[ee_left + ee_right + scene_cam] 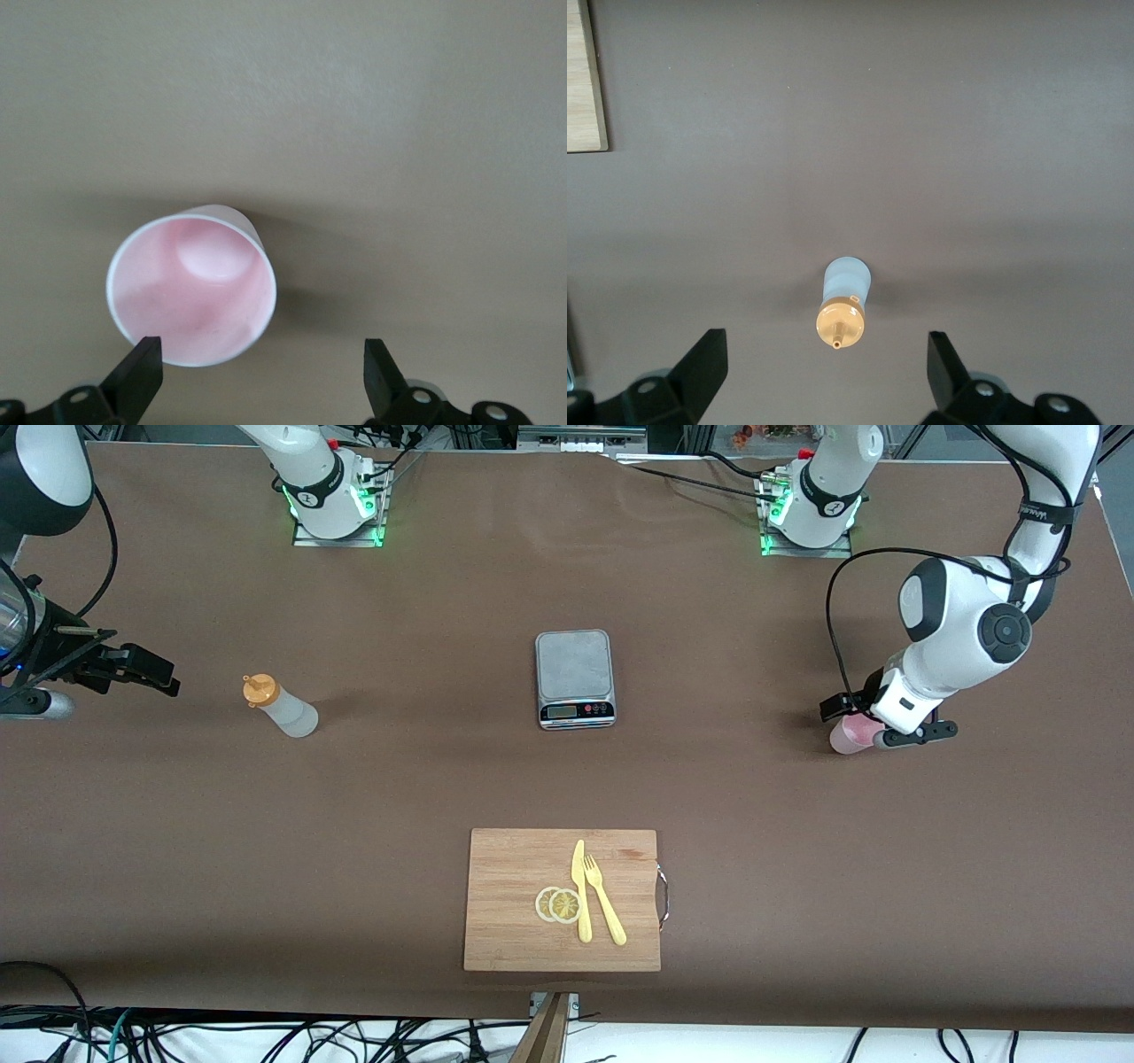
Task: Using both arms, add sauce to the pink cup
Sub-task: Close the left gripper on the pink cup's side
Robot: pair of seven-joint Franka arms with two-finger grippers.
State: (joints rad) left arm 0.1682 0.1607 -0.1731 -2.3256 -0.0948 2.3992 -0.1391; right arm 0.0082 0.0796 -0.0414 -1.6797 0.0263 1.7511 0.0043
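Observation:
My left gripper is going to grab the cup's rim next, to set the pink cup (850,734) on the scale for the sauce.
The sauce (282,708), a whitish squeeze bottle with an orange cap, stands upright toward the right arm's end of the table. My right gripper (146,671) hovers open beside it, apart from it. In the right wrist view the sauce (843,305) shows below the open right gripper (824,365), with nothing between the fingers. The pink cup (850,734) stands upright and empty at the left arm's end, partly covered by my left gripper (877,724). Seen from the left wrist, the pink cup (190,288) lies close to one fingertip (142,365) of the open left gripper (261,367), which holds nothing.
A grey kitchen scale (574,677) sits mid-table between the two arms. Nearer the front camera lies a wooden cutting board (514,903) with a yellow knife (580,890), a yellow fork (604,903) and lemon slices (558,904). The board's corner (585,80) shows in the right wrist view.

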